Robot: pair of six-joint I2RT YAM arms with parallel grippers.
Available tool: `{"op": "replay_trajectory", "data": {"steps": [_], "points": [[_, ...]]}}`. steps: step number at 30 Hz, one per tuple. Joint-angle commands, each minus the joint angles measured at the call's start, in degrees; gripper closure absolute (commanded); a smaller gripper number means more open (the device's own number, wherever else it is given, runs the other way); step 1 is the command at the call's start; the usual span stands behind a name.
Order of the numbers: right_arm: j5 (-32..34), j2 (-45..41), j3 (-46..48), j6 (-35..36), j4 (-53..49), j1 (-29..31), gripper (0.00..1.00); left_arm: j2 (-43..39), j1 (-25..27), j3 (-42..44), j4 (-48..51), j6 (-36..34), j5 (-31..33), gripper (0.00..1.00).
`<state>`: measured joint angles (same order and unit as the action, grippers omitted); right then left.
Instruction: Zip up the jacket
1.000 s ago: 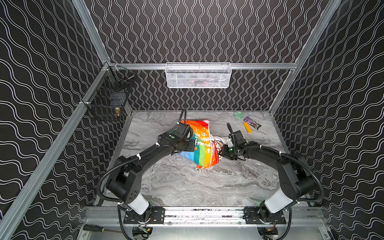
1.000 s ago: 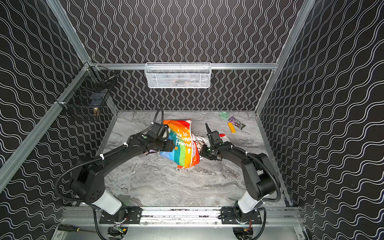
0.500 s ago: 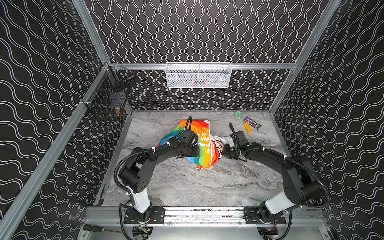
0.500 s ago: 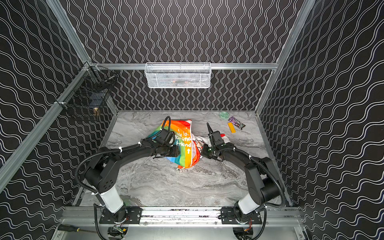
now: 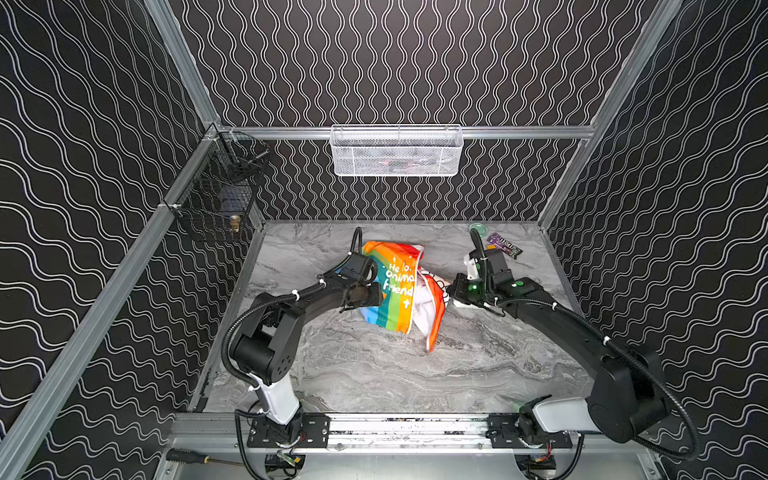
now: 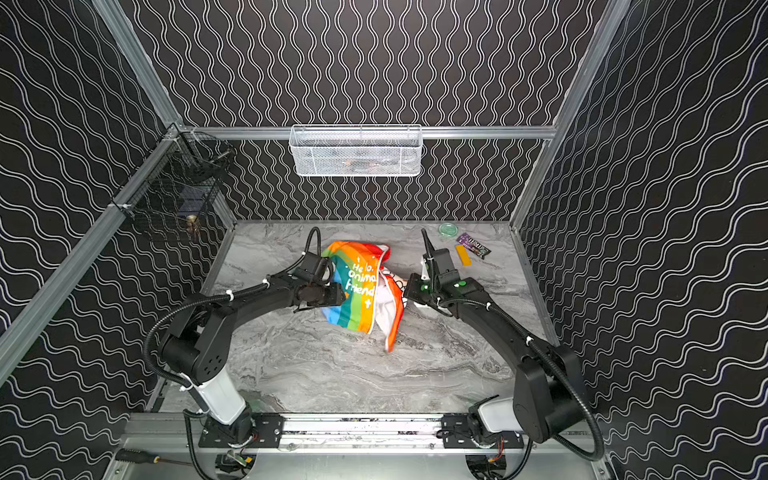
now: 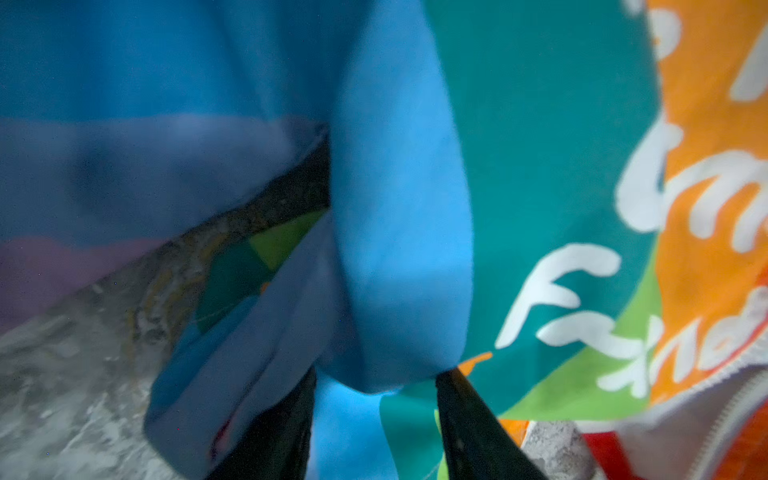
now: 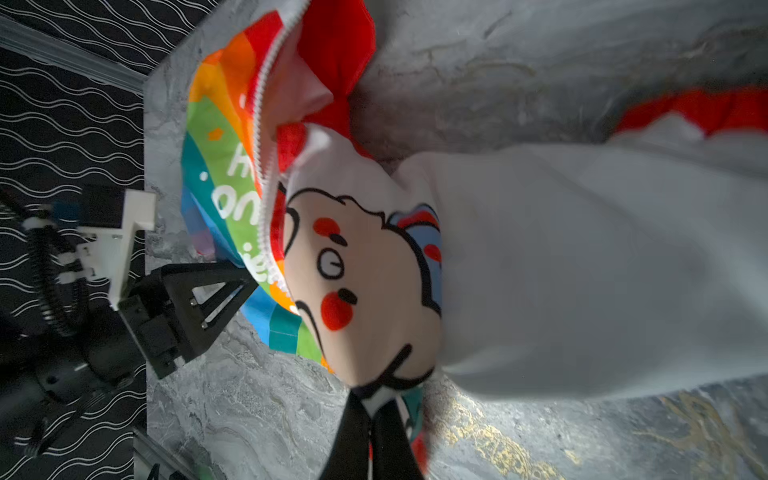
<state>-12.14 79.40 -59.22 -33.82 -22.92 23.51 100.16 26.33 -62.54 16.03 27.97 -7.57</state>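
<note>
My left gripper grabs the jacket by its blue side fold (image 5: 370, 313) next, which leaves the white zipper's edges free to zip.
The rainbow-striped jacket (image 5: 392, 291) (image 6: 355, 291) is bunched mid-table, its front open and the white lining showing. Its white zipper (image 8: 262, 166) (image 7: 731, 419) runs along the open edge. My left gripper (image 5: 365, 296) (image 6: 328, 297) is at the jacket's blue left edge. In the left wrist view a fold of blue fabric fills the gap of the gripper (image 7: 376, 386). My right gripper (image 5: 451, 291) (image 6: 409, 291) is at the jacket's right side. In the right wrist view the gripper (image 8: 374, 419) is pinched shut on the cartoon-print lining edge.
A white wire basket (image 5: 397, 151) hangs on the back wall and a black wire basket (image 5: 220, 195) on the left rail. A green lid (image 5: 478, 227), a purple wrapper (image 5: 505, 246) and an orange piece (image 6: 463, 254) lie at the back right. A screwdriver (image 5: 187, 456) lies by the front rail.
My right gripper has closed on the lining edge. The left arm's elbow has swung inward while its gripper stayed at the blue edge. The jacket's loose flap hangs a little lower.
</note>
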Motion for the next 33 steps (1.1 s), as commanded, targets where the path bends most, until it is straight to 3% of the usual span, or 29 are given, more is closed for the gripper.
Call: {"op": "replay_trajectory", "data": {"steps": [1,10,16,25,30,33], "points": [[0.8,-1.1,-2.9,1.2,-3.9,0.0,1.00,-1.5,-0.7,-0.2,1.1,-2.1,0.2,0.47],[-0.1,-1.2,-9.1,2.0,-5.3,-0.4,0.99,-6.0,-2.3,0.2,3.4,-3.4,0.8,0.39],[-2.1,2.0,-10.6,2.7,-4.5,-4.2,0.98,-7.5,-3.6,1.8,3.6,-3.8,1.8,0.35],[-7.0,11.0,-11.4,3.0,-2.4,-7.5,0.95,-4.0,-3.5,5.2,-5.8,-3.3,-4.3,0.34],[-8.2,13.2,-10.6,2.4,-0.9,-8.8,0.85,-2.3,-2.7,6.2,-9.7,-3.4,-7.3,0.34],[-8.8,13.5,-10.1,2.3,-0.4,-9.2,0.71,-0.3,-1.6,5.0,-9.8,-4.4,-9.0,0.35]]}}
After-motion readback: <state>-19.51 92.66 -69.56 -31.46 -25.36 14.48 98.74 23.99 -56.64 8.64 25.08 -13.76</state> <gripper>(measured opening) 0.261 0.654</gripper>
